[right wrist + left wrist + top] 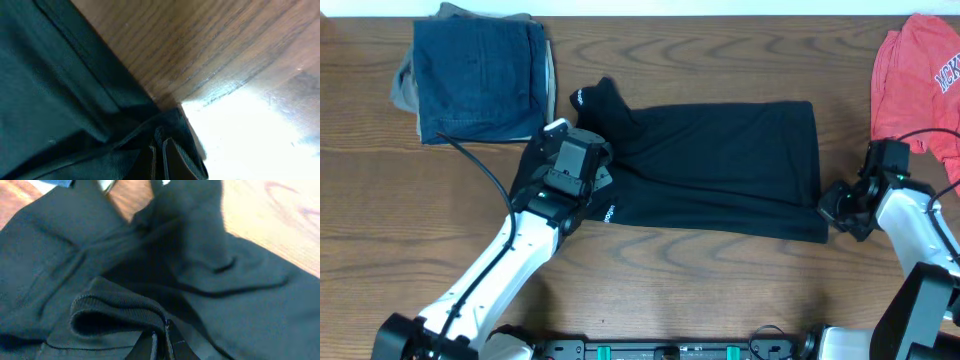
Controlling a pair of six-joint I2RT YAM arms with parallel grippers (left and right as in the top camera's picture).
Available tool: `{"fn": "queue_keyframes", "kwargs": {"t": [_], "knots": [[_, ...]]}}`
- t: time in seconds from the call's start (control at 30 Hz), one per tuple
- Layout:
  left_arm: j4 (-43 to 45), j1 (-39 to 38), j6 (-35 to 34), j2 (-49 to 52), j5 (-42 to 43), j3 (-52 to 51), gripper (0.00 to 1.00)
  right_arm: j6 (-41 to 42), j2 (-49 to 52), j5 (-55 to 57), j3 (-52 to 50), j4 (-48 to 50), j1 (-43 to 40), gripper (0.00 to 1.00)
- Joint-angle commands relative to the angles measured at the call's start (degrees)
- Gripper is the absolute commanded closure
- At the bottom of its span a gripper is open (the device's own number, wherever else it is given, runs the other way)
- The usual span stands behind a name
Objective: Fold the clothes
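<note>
The left gripper should move the garment's bunched ribbed black edge about 5 cm to the left and about 3 cm outward before it opens. Uncovered cloth lies beyond the edge, so the garment would drop short if the gripper opened now.
The clothes are one black garment spread across the middle of the table, with a small white logo on a raised flap at its left. My left gripper sits on the garment's left part, shut on a ribbed black edge that bunches up just ahead of its fingertips. My right gripper is at the garment's lower right corner, shut on the black cloth, which wraps round its fingers. More of the clothes fill the left wrist view.
A folded dark-blue denim and grey pile lies at the back left, close to the left arm. A coral-red shirt with lettering lies at the back right, above the right arm. Bare wood runs along the front.
</note>
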Motion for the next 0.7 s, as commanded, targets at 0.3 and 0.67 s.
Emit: {"fn": "queue_keyframes", "kwargs": {"t": [0.3,0.67], "knots": [[3.3,-0.1,3.7,-7.6,-3.6,0.6,0.94,0.2,0.0,1.2,7.5,-2.7,0.2,0.99],[5.6,-0.1,3.7,-3.2,-10.1,0.6,0.94,2.2,0.0,1.2,7.1,5.8,2.6,0.98]]}}
